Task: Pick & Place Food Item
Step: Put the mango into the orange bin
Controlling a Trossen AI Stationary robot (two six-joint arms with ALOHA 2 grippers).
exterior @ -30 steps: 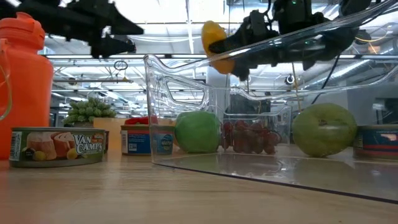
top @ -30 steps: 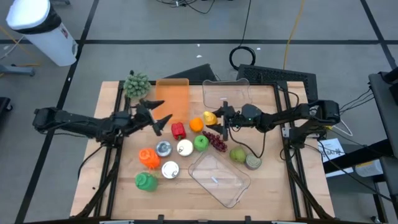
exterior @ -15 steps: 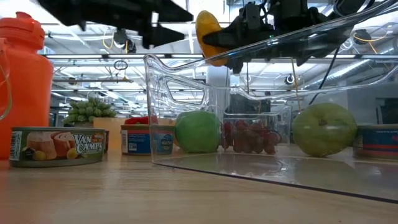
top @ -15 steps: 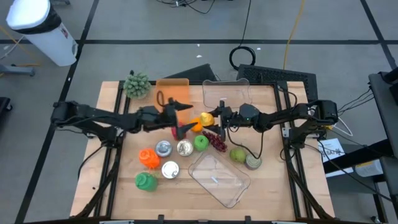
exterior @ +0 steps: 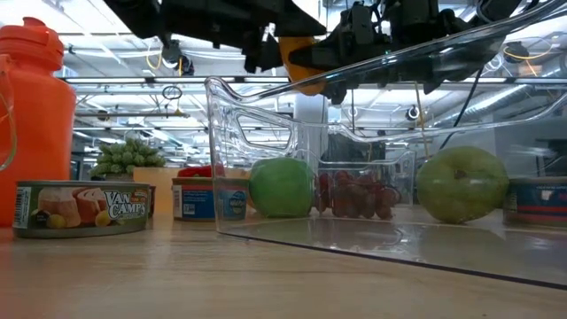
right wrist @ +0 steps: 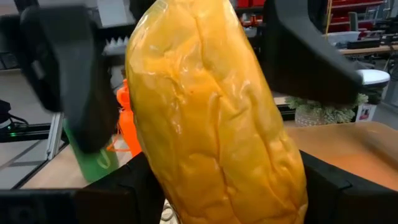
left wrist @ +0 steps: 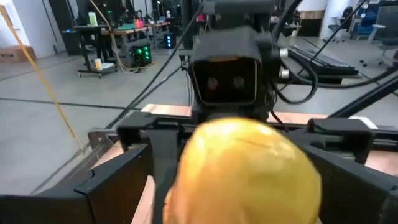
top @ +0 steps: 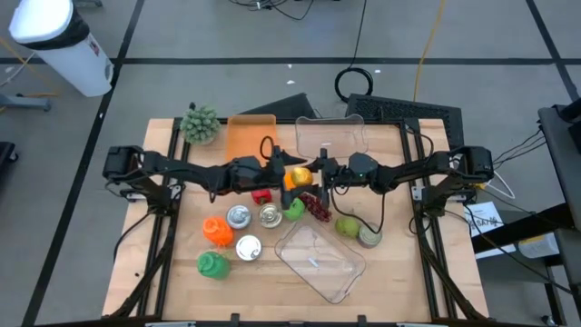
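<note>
The yellow food item needs to go in the orange tray (top: 251,136), so my left gripper will grab it by its rounded sides next.
A yellow, wrinkled food item (right wrist: 211,118) hangs above the middle of the table, also seen from above (top: 300,173) and in the low view (exterior: 306,78). My right gripper (top: 314,172) reaches in level from the table's right and is shut on it. My left gripper (top: 290,173) reaches in level from the table's left and is open. Its two fingers (right wrist: 62,81) stand on either side of the yellow item (left wrist: 245,168), facing my right gripper. Whether they touch it I cannot tell. My right gripper pinches the yellow food item by its two sides (right wrist: 143,180) between the two fingers (right wrist: 115,193), coming level from the table's right. The item stands on end in the hold, lifted clear above the things on the table.
Below the grippers lie a red pepper (top: 260,192), a green apple (top: 292,210), grapes (top: 316,208), several cans (top: 239,216) and an orange bottle (top: 216,230). A clear container (top: 320,260) lies near the front, a clear tray (top: 329,136) and an orange tray (top: 251,139) at the back.
My left gripper has gone toward the table's right, toward the yellow item, staying open and level. Its fingers now stand around the item. My right gripper has kept the item still in the air.
</note>
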